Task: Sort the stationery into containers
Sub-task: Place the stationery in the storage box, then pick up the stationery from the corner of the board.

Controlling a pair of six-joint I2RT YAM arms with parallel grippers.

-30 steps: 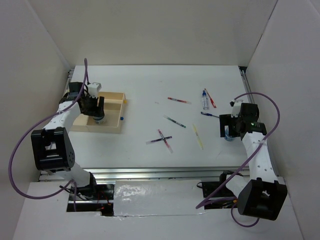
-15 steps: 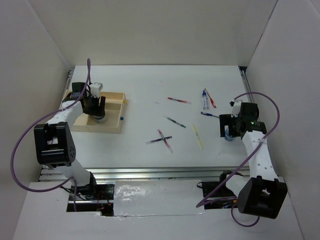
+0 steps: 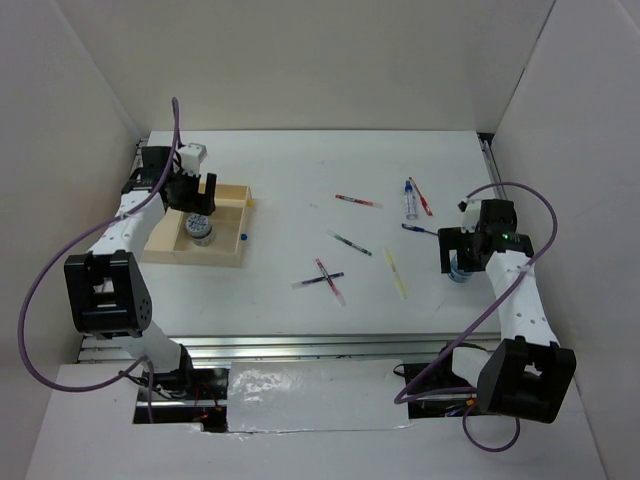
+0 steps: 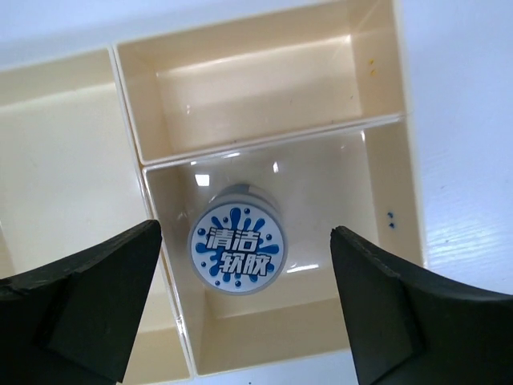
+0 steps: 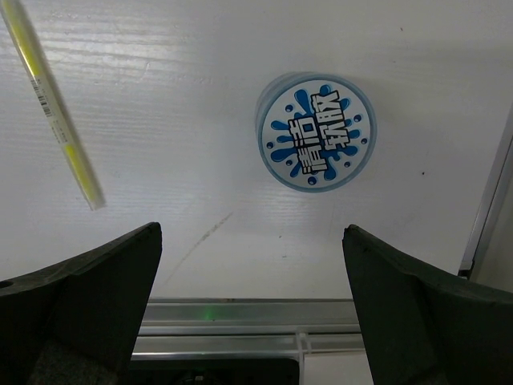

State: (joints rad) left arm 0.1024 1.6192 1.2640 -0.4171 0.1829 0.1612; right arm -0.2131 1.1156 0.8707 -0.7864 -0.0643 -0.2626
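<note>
I need to grab the second cylinder next from above with my right gripper, by its patterned top's sides, so its base stays free to set upright.
The light tan tray (image 3: 225, 255) lies at the left. One blue-white patterned cylinder (image 3: 200, 229) stands in its near-right compartment, also in the left wrist view (image 4: 237, 251), inside the tray walls (image 4: 132, 120). My left gripper (image 3: 195, 200) hovers above it, open and empty (image 4: 244, 233). The second cylinder (image 3: 459, 270) stands on the table at the right. My right gripper (image 3: 456, 260) is open above it, the cylinder (image 5: 315, 132) lying ahead of the jaws (image 5: 253, 233). Several pens lie mid-table, among them a pale yellow pen (image 3: 396, 273) (image 5: 56, 112).
Red pens (image 3: 357, 201) (image 3: 421, 196), a clear pen (image 3: 409, 200), a green pen (image 3: 349, 243) and two crossed pens (image 3: 322, 278) lie on the white table. A small blue dot (image 3: 243, 238) sits by the tray. A metal rail (image 5: 240, 309) runs along the near edge.
My left gripper has lifted off the cylinder in the tray and drawn back towards the far side, leaving it standing in the compartment. The right arm has barely moved.
</note>
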